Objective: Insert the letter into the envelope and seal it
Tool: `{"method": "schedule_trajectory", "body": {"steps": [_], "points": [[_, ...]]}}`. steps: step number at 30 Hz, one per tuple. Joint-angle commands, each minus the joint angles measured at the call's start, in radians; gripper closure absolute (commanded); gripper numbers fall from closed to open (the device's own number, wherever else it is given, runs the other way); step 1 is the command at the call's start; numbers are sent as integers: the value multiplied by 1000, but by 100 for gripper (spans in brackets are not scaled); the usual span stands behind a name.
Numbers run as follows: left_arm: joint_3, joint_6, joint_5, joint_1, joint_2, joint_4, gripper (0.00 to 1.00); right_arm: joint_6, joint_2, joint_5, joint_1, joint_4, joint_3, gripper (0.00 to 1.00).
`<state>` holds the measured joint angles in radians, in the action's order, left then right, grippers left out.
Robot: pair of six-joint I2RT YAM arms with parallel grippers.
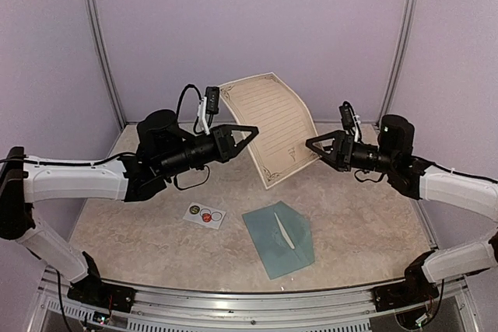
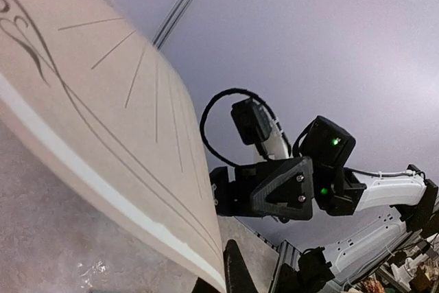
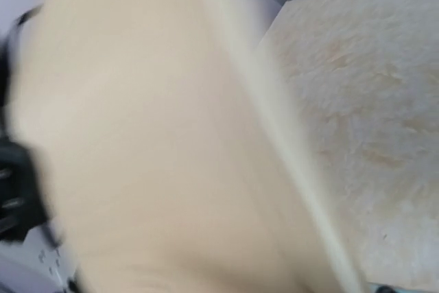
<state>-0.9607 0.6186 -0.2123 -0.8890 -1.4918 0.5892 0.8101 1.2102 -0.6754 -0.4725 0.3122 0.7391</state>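
Note:
The letter should next be grabbed by its short edge (image 1: pixel 293 173) with my right gripper, leaving the opposite edge to my left gripper for placing into the envelope (image 1: pixel 280 240).
The letter (image 1: pixel 272 126), a cream sheet with ruled lines and a dark ornamental border, hangs tilted in the air above the table's far half. My left gripper (image 1: pixel 250 131) is shut on its left edge; in the left wrist view a dark finger (image 2: pixel 239 274) presses against the sheet (image 2: pixel 103 121). My right gripper (image 1: pixel 313 145) sits at the sheet's lower right edge, and I cannot make out how its jaws stand. The right wrist view is filled by the blurred letter (image 3: pixel 171 156), hiding the fingers. The teal envelope (image 1: pixel 280 240) lies flat on the table near the front, below both grippers.
A small white card with round stickers (image 1: pixel 205 214) lies left of the envelope. The marbled tabletop (image 1: pixel 156 223) is bounded by lilac walls with metal corner posts (image 1: pixel 97 44). A metal rail (image 1: pixel 257 301) runs along the near edge.

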Motion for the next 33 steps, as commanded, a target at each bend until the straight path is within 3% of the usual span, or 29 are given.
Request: {"method": "schedule_trajectory", "body": {"steps": [1, 8, 15, 24, 31, 33], "points": [[21, -106, 199, -53, 81, 161, 100, 180, -64, 130, -27, 232, -101, 5], [56, -122, 210, -87, 102, 269, 100, 203, -67, 97, -101, 372, -107, 3], [70, -130, 237, -115, 98, 334, 100, 209, 29, 91, -188, 461, -20, 4], [79, -165, 263, -141, 102, 341, 100, 359, 129, 80, -217, 638, -42, 9], [105, -134, 259, -146, 100, 323, 100, 362, 134, 101, -230, 771, -41, 27], [116, -122, 254, -146, 99, 327, 100, 364, 133, 118, -229, 806, -48, 40]]}}
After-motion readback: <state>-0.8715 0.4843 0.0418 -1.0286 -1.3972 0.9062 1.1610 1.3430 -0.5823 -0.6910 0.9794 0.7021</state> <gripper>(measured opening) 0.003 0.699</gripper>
